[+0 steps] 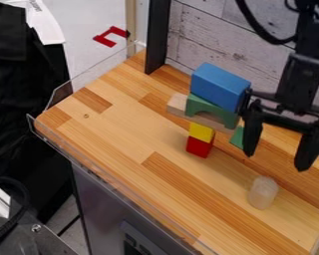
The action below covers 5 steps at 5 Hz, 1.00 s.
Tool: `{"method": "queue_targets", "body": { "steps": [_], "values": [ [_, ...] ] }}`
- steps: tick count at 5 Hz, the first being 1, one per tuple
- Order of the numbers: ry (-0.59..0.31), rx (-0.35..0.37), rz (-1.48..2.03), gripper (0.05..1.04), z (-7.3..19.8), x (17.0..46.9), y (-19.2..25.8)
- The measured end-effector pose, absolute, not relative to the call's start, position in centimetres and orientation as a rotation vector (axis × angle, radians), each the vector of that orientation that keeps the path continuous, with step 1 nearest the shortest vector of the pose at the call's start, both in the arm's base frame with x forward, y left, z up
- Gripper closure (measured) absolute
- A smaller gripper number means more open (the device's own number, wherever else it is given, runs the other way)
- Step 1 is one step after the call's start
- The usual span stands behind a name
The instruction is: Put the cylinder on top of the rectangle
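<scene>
My gripper is going to grab the pale cylinder by its round side next. Then it will stand the cylinder upright on the blue rectangular block [219, 85].
The black gripper [275, 162] hangs at the right of the camera view, its two fingers wide apart with nothing between them. Below it, a pale, whitish cylinder [262, 192] stands upright on the wooden table, apart from the fingers. Left of the gripper, a blue rectangular block [219, 85] lies on top of a green arch [212, 111]. Under the arch is a long plain wooden block [177, 104], partly hidden by the arch.
In front of the stack, a yellow block [201, 132] sits on a red block [199, 147]. A green piece [237, 137] is beside the gripper's left finger. Clear plastic edging [89, 167] borders the wooden table [122, 129]; a dark post [157, 37] stands behind.
</scene>
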<state>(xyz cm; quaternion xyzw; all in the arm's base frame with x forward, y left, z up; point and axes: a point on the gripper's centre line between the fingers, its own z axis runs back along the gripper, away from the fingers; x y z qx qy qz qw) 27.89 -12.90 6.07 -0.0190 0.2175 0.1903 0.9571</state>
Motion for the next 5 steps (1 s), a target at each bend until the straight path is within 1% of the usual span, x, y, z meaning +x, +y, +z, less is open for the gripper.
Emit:
{"method": "queue_targets", "body": {
  "steps": [1, 2, 3, 4, 5],
  "values": [
    [0.437, -0.055, 0.401, 0.083, 5.1, 27.9, -13.1],
    [0.402, -0.044, 0.484, 0.083, 3.5, 27.6, -13.1],
    [0.314, -0.040, 0.511, 0.084, 3.2, 27.8, -13.1],
    [0.262, -0.061, 0.516, 0.083, 2.7, 27.6, -13.2],
    [0.231, -0.071, 0.520, 0.083, 2.5, 27.8, -13.6]
  ]
}}
